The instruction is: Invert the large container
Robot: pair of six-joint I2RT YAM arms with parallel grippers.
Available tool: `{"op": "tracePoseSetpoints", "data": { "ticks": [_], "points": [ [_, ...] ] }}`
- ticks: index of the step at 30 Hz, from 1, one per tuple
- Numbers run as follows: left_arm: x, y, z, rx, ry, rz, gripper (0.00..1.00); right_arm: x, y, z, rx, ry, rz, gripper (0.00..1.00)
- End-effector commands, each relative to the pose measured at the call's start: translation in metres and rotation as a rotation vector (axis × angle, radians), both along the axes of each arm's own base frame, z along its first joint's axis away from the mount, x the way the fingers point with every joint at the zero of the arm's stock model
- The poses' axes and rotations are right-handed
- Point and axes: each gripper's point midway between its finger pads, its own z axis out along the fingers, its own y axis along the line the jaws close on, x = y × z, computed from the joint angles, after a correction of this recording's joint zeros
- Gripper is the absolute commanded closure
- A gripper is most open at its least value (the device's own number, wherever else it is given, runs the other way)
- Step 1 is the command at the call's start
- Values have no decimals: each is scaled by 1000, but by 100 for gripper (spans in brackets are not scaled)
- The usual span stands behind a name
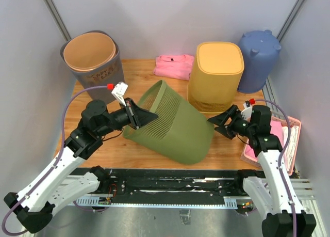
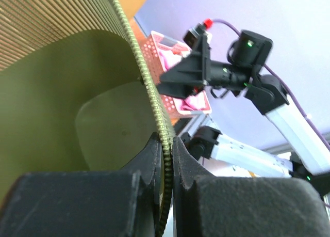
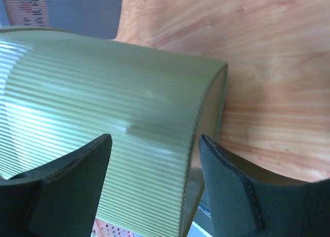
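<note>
My right gripper should turn the large container upside down. It needs to grab the container by its base edge [image 1: 212, 128] [image 3: 192, 143] and then lift the container's base over its opening.
The large container is an olive green ribbed bin [image 1: 175, 126] tilted on its side on the wooden table, mouth towards the left, base towards the right. My left gripper [image 1: 146, 116] is shut on the bin's rim; the left wrist view shows the rim [image 2: 154, 108] pinched between the jaws of that gripper [image 2: 166, 154]. My right gripper [image 1: 216, 122] is open beside the bin's base. In the right wrist view the base edge [image 3: 206, 108] shows at the gap of the open gripper [image 3: 154, 146]; I cannot tell if it touches.
A yellow bin [image 1: 216, 74] stands close behind the green one, and a blue bin [image 1: 259, 59] stands at the back right. A grey bin with a tan liner [image 1: 95, 61] is at the back left. Pink cloth [image 1: 174, 65] lies at the back. A pink basket [image 1: 294, 139] sits at the right edge.
</note>
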Motion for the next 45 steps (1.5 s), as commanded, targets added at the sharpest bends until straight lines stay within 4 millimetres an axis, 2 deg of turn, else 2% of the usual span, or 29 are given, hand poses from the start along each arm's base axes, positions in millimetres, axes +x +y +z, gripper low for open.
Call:
{"op": "tracePoseSetpoints", "data": {
  "ticks": [1, 4, 7, 10, 14, 19, 22, 26, 29, 31, 33, 35, 37, 42, 45],
  "points": [
    [23, 12, -78, 159, 126, 110, 91, -18, -21, -21, -133, 109, -81, 30],
    [24, 16, -108, 223, 167, 117, 77, -20, -37, -19, -232, 99, -136, 31],
    [28, 23, -132, 300, 184, 143, 65, -27, -55, -9, -350, 65, -173, 32],
    [33, 32, -145, 378, 173, 166, 55, -31, -64, 4, -421, 4, -170, 31],
    [40, 35, -138, 428, 145, 171, 40, -31, -53, 5, -372, -23, -124, 30],
    [47, 28, -109, 425, 108, 152, 34, -31, -24, 1, -188, -15, -44, 32],
    [50, 26, -95, 427, 92, 146, 33, -32, -18, -3, -136, -12, -43, 33],
    [59, 32, -87, 454, 70, 193, 33, -32, -18, -1, -129, -28, -53, 35],
    [64, 32, -85, 446, 59, 213, 41, -32, -16, 4, -119, -46, -40, 37],
    [66, 32, -92, 459, 71, 214, 49, -32, -14, 9, -106, -60, -29, 39],
    [66, 32, -102, 478, 96, 213, 61, -33, -11, 14, -95, -76, -16, 48],
    [66, 32, -109, 480, 108, 211, 71, -33, -10, 22, -93, -101, -9, 63],
    [66, 31, -114, 477, 115, 205, 75, -34, -9, 30, -95, -134, 5, 73],
    [64, 23, -124, 473, 129, 168, 74, -35, 0, 63, -51, -252, 63, 88],
    [64, 20, -126, 470, 130, 149, 66, -38, 6, 90, -24, -339, 103, 91]
  ]
}}
